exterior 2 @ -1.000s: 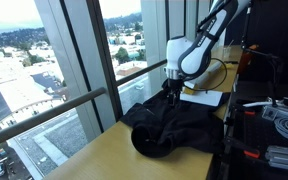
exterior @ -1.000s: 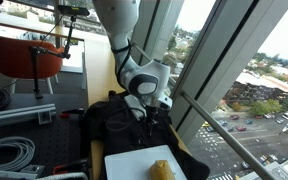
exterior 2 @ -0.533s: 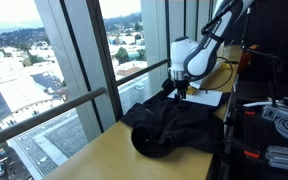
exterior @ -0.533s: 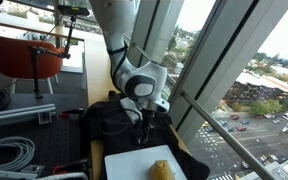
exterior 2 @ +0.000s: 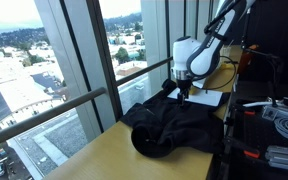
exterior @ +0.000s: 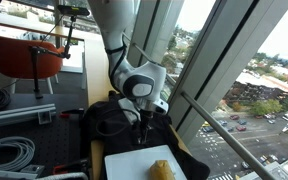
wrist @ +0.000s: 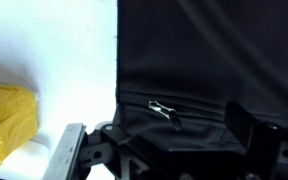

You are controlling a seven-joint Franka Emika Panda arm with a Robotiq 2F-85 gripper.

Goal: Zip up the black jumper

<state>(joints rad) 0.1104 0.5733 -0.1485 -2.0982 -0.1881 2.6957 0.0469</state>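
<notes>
My gripper grabs the silver zip pull [wrist: 164, 111] by its loose end next, fingers on either side, to draw it along the zip line and zip up.
The black jumper [exterior: 124, 118] lies rumpled on the wooden table by the window; it also shows in an exterior view [exterior 2: 174, 125] and covers the right part of the wrist view [wrist: 204, 70]. A silver zip pull [wrist: 164, 111] lies on the zip line, between and just ahead of my fingers. My gripper [exterior: 144, 122] points down at the jumper's edge nearest the white board [exterior: 144, 162]; it shows too in an exterior view [exterior 2: 181, 95]. In the wrist view the gripper [wrist: 169, 135] is open, fingers wide apart on either side of the pull, holding nothing.
A yellow sponge-like object [exterior: 162, 170] rests on the white board, also seen in the wrist view [wrist: 6, 120]. Window frames and a rail [exterior: 219, 125] stand close beside the table. Cables [exterior: 4, 150] and an orange chair [exterior: 29, 55] lie beyond.
The gripper has shifted slightly along the jumper toward the white board and lowered a little. The jumper has not visibly moved.
</notes>
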